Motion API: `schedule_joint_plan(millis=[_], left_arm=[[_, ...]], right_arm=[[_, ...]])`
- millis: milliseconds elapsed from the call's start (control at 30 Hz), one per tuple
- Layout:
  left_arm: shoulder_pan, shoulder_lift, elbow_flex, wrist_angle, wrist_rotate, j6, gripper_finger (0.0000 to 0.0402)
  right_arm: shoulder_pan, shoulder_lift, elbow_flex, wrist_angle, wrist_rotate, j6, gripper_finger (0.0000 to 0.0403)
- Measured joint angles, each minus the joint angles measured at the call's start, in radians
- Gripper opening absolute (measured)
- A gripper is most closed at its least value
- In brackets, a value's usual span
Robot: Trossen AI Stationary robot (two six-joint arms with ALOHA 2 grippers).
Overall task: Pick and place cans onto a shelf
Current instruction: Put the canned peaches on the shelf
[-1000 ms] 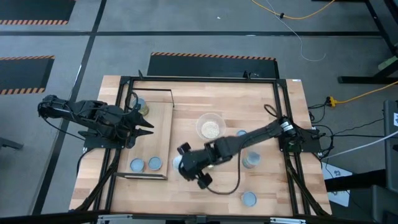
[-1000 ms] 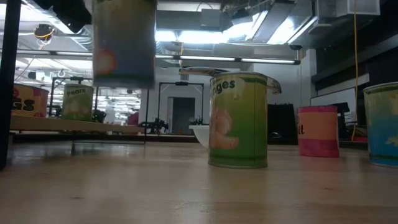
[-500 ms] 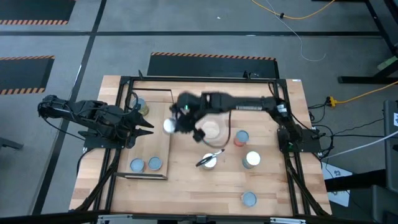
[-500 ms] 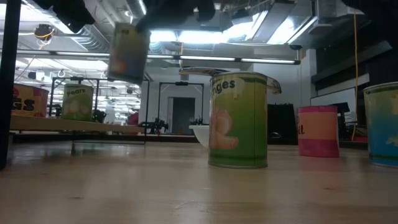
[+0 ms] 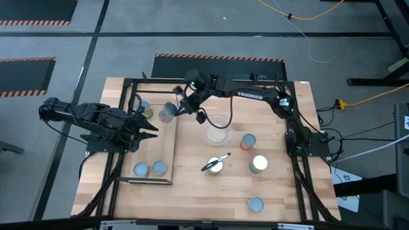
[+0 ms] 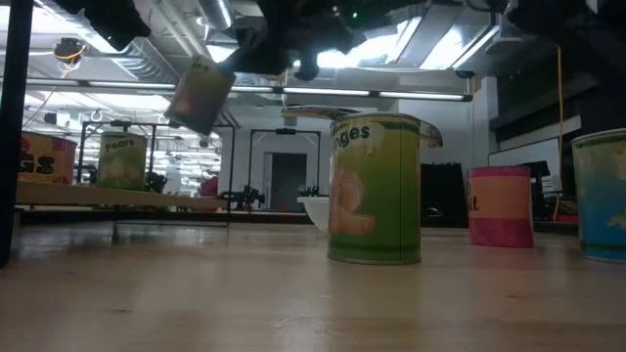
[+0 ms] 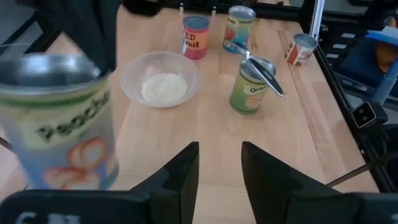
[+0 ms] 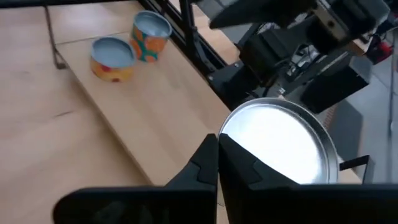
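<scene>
The peaches can is tilted in the air above the shelf board, so it would fall if the robot's right gripper opened now. The robot will first lower the can.
My right gripper [image 5: 177, 107] is shut on a peaches can [image 5: 167, 112] with a silvery top, held in the air over the far part of the shelf [image 5: 165, 144]. The shelf is a light-wood board in a black wire frame. Three cans stand on it: one at the far left [image 5: 142, 109] and two near its front [image 5: 140, 170] [image 5: 158, 167]. My left gripper [image 7: 219, 167] is open and empty at the shelf's left edge [image 5: 148, 131]. The held can fills the left of the left wrist view [image 7: 59, 127]. My right gripper pinches the peaches can by its top rim [image 8: 231, 134]. It comes slanting from the table's far right. The can is lifted clear and shows tilted in the low view [image 6: 201, 96].
A clear bowl of pale grains [image 5: 217, 131] stands mid-table. A green can with a thin utensil across its top [image 5: 216, 165] is near it, with a red can [image 5: 248, 141], a white-topped can [image 5: 259, 164] and one by the front edge [image 5: 255, 204]. Black frame rails [image 5: 291, 128] border the table.
My right gripper, shut on the peaches can, has risen from low over the table's middle front and swung toward the far left. The can has gone with it, from beside the green can to over the shelf's far part, and has tipped from upright to tilted.
</scene>
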Motion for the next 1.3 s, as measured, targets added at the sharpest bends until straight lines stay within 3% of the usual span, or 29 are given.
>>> schedule_joint_plan(millis=[600,1300], left_arm=[[0.0,0.0,0.0,0.003,-0.001,0.001,0.0113],[0.0,0.0,0.0,0.003,-0.007,0.001,0.0113]], right_arm=[[-0.029,0.125,0.0,0.072,-0.008,0.0,0.0006],[-0.022,0.162,0.0,0.043,-0.01,0.005,0.0006]])
